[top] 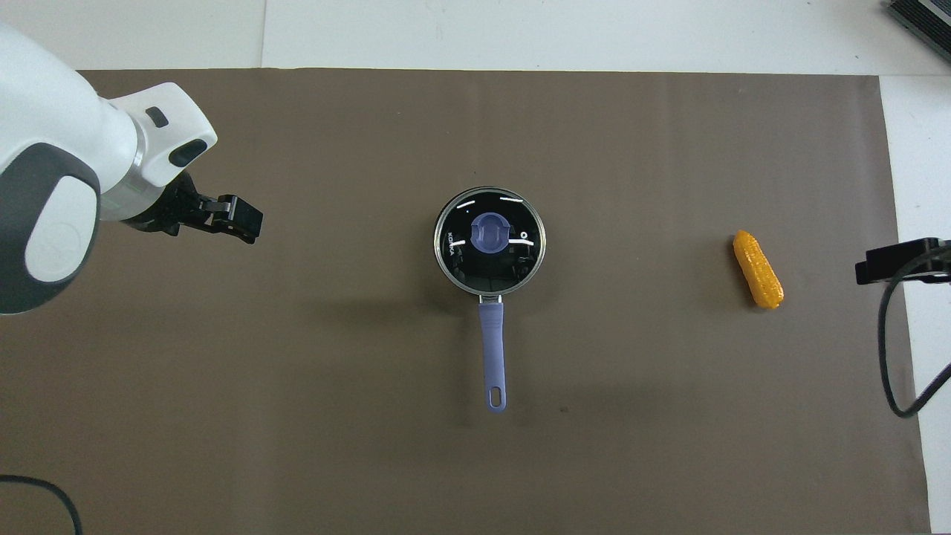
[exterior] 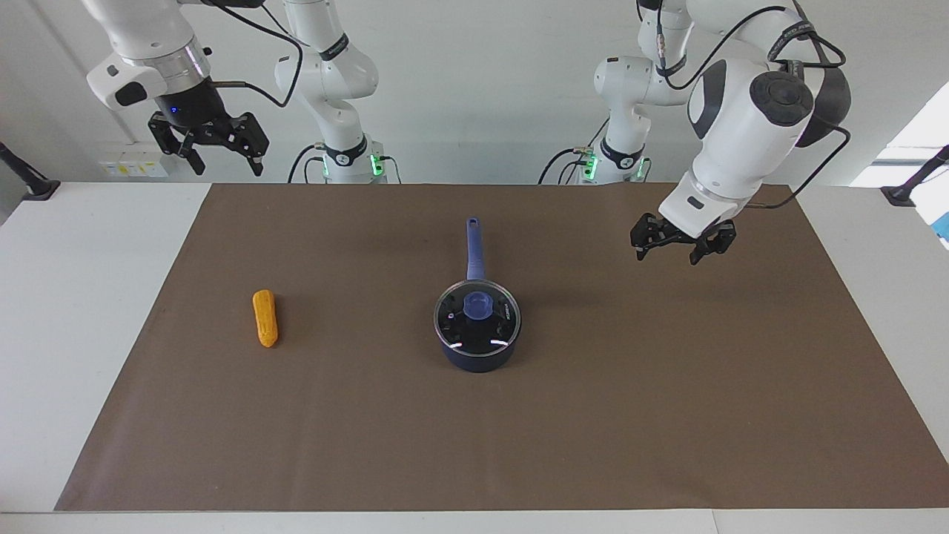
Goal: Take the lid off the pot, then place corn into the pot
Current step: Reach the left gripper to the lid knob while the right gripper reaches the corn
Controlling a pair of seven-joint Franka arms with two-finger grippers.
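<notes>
Next, my left gripper needs to grab the narrow blue knob (top: 490, 232) to lift the glass lid, since the lid spreads wide and flat across the whole pot.
The dark blue pot (exterior: 478, 360) stands in the middle of the brown mat, its long handle (top: 492, 349) pointing toward the robots. The glass lid (exterior: 477, 314) with a blue knob sits shut on it; it also shows in the overhead view (top: 489, 236). The orange-yellow corn (exterior: 265, 317) lies on the mat toward the right arm's end (top: 757, 269). My left gripper (exterior: 669, 251) is open and empty, raised over the mat toward the left arm's end (top: 239, 218). My right gripper (exterior: 222, 152) is open and empty, held high over the mat's edge, well out from the right arm's base.
The brown mat (exterior: 667, 415) covers most of the white table (exterior: 67, 297). Black cables hang from both arms. A dark clamp mount (exterior: 30, 185) stands at each end of the table's robot side.
</notes>
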